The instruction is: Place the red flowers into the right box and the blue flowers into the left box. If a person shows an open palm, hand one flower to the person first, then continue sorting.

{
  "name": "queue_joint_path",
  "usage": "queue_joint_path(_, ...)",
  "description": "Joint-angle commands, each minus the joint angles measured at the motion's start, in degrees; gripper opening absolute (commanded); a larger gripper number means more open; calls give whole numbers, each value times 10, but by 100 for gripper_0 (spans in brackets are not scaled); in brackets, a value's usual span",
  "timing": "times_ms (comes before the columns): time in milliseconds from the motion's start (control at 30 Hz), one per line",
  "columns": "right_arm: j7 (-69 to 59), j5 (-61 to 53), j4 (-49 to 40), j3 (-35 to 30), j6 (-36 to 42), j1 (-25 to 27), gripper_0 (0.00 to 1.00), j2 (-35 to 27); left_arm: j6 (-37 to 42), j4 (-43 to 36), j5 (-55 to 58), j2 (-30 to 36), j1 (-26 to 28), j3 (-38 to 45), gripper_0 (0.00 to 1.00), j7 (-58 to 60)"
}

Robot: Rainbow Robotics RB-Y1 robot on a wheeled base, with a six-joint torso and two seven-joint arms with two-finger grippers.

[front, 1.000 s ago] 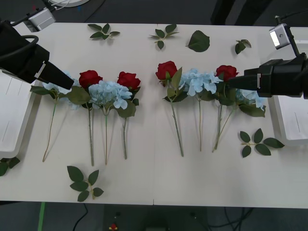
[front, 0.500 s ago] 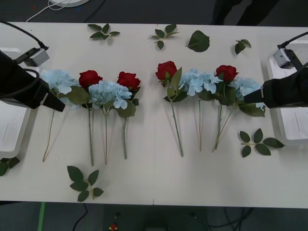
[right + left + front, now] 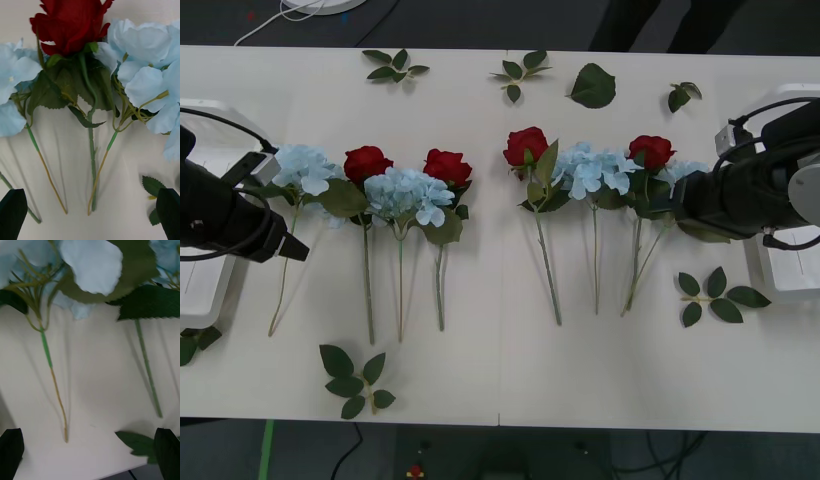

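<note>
The left gripper grips the leftmost blue flower by its bare green stem (image 3: 47,350) next, since loose, thin petals spread wide at the flower's top.
Red flowers and blue flowers lie alternating in a row across the white table. The red flowers (image 3: 367,162), (image 3: 447,165), (image 3: 526,145) have blue flowers (image 3: 302,166), (image 3: 408,192), (image 3: 592,168) beside them. My left gripper (image 3: 288,245) hangs open beside the leftmost blue flower's stem (image 3: 52,375), near the left box (image 3: 205,285). My right gripper (image 3: 680,195) is open over the stems of the rightmost red flower (image 3: 69,22) and the blue flower (image 3: 150,56) beside it, which it partly hides. The right box (image 3: 792,272) is behind that arm.
Loose green leaf sprigs lie along the far edge (image 3: 398,65), (image 3: 520,72), (image 3: 593,86), (image 3: 680,96). Others lie at the near right (image 3: 720,296), the near left (image 3: 355,378) and the left edge (image 3: 192,345). Bare table stretches below the stems.
My left gripper has drawn back off the leftmost blue bloom toward the near edge, ending beside its stem. The right gripper has tipped down toward the table, over the rightmost stems.
</note>
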Motion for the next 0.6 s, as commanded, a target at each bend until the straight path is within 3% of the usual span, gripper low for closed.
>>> queue_joint_path(33, -41, 30, 21, 38, -31, -30, 100, 11, -99, 75, -44, -14, -52, -80, 100, 7)
queue_joint_path(233, -57, 77, 72, 72, -66, -41, 100, 33, -171, 167, -63, -60, -75, -152, 100, -2)
queue_joint_path(600, -64, 119, 195, 142, -152, -85, 100, 79, -171, 154, -47, -74, -93, -157, 100, 0)
